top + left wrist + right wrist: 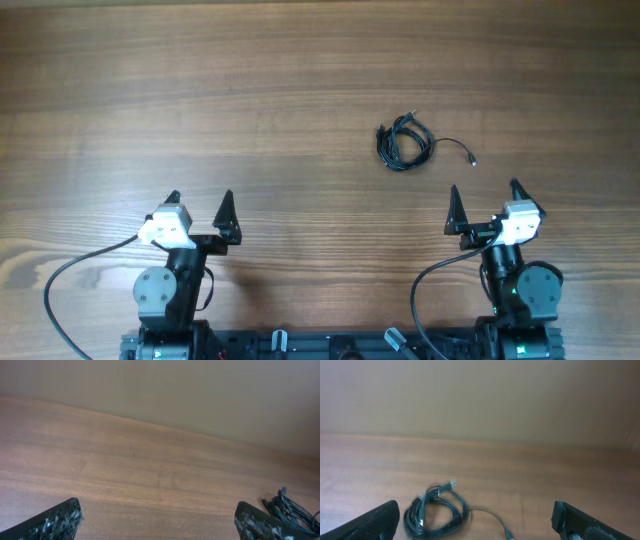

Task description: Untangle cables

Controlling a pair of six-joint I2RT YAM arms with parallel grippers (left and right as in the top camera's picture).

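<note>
The other loops should stay free to untangle, so my right gripper should next grab the cables by the looped parts at the bundle's edge (428, 152) (462, 515).
The cables (403, 145) lie as a small coiled black bundle on the wooden table, right of centre, with one loose strand and plug (470, 157) trailing to the right. In the right wrist view the bundle (437, 512) lies ahead, near the left fingertip, with small plug ends sticking out. Its edge shows at the far right of the left wrist view (292, 509). My left gripper (198, 203) is open and empty at the near left, far from the bundle. My right gripper (484, 193) is open and empty, just below and right of the bundle.
The wooden table (250, 90) fills the overhead view. The thicker arm cables (60, 285) loop beside each base at the near edge. A plain wall stands behind the table's far edge in both wrist views.
</note>
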